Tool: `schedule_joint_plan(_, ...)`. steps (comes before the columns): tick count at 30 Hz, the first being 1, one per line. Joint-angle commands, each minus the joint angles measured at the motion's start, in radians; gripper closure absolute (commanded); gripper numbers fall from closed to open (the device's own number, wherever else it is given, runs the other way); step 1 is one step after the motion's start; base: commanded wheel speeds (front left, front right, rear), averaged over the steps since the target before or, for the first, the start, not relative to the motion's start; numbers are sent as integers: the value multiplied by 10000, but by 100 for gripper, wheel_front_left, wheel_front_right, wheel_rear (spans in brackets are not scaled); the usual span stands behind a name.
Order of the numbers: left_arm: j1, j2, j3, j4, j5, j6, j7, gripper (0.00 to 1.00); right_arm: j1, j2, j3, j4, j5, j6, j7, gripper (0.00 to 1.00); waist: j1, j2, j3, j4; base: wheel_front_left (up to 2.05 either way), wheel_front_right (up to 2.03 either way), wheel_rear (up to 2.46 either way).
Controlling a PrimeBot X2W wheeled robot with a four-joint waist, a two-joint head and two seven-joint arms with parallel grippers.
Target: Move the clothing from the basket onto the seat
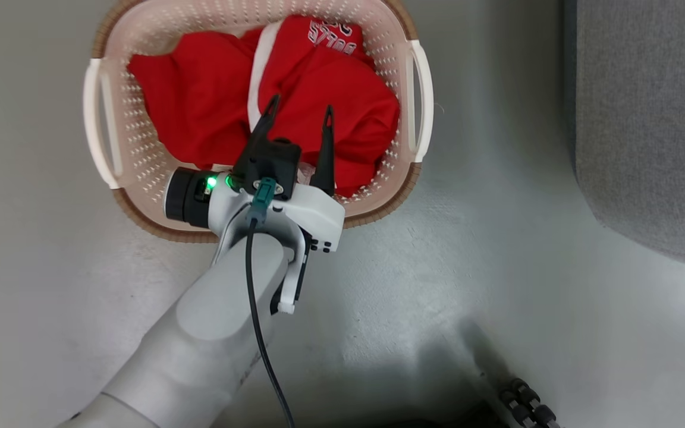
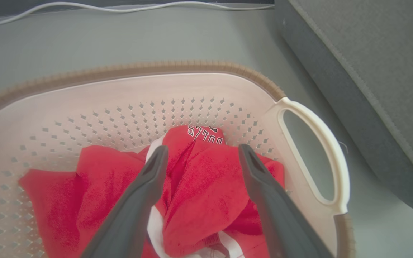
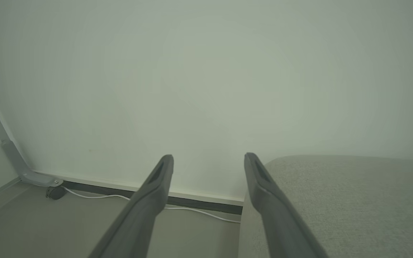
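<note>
I should next use my left gripper to pinch a raised fold (image 1: 305, 100) that sticks up in the red clothing (image 1: 200, 95), while the rest lies loose in the basket.
The cream perforated basket (image 1: 119, 128) with its brown rim stands on the floor and holds the crumpled red clothing (image 1: 200, 95), white trim and lettering showing. My left gripper (image 1: 301, 110) hangs open above the right half of the pile, fingers spread over the fabric, nothing between them. Along the left wrist view the clothing (image 2: 203, 193) lies under the open left gripper (image 2: 201, 152), inside the basket (image 2: 120, 93). The grey seat (image 1: 646, 119) is to the right of the basket. My right gripper (image 3: 208, 161) is open in the air, with the seat (image 3: 342, 200) at its lower right.
Grey floor surrounds the basket. A white cable (image 2: 84, 6) runs along the floor beyond the basket by a dark baseboard. The seat's side (image 2: 353, 107) rises close to the basket's right handle (image 2: 321, 143). A pale wall (image 3: 206, 71) stands behind the seat.
</note>
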Motion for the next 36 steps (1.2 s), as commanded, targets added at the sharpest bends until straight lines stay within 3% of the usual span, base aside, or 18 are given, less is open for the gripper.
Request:
schedule_joint_plan(1,-174,29,40,55,-182,-138,-61,0,163,-214,-59,-368,127,42,-61,0,0,0,342,-268,0,0,0)
schedule_joint_plan(12,-1582,29,-976,2178,-1359,-279,-61,0,-2,-193,-77,-903,143,42,-61,0,0,0,1108,-659,0,0,0)
schedule_joint_plan(16,-2113,29,-1747,3225,-2348,-133,-61,0,-54,-222,-55,-1038,79,42,-61,0,0,0,1342,-803,0,0,0)
schedule_joint_plan(23,-2867,29,-2721,4144,-3548,-41,92,0,-82,-135,-50,-1185,119,42,-61,0,0,0,1548,-981,0,0,0)
schedule_joint_plan(29,-3400,29,-3627,4402,-4205,124,852,0,-135,4,-54,-1202,136,42,-61,0,0,0,1573,-1069,0,0,0)
schedule_joint_plan(30,-3456,29,-3745,4392,-4292,151,867,80,-137,30,-51,-1191,134,42,-61,0,0,0,1562,-1078,0,0,0)
schedule_joint_plan(31,-3505,29,-3822,4361,-4406,190,822,100,-133,54,-54,-1175,136,42,-61,0,0,0,1544,-1077,0,0,0)
schedule_joint_plan(36,-3466,29,-4255,4205,-4927,290,509,100,-46,121,-59,-999,142,42,-61,0,0,0,1243,-1002,0,0,0)
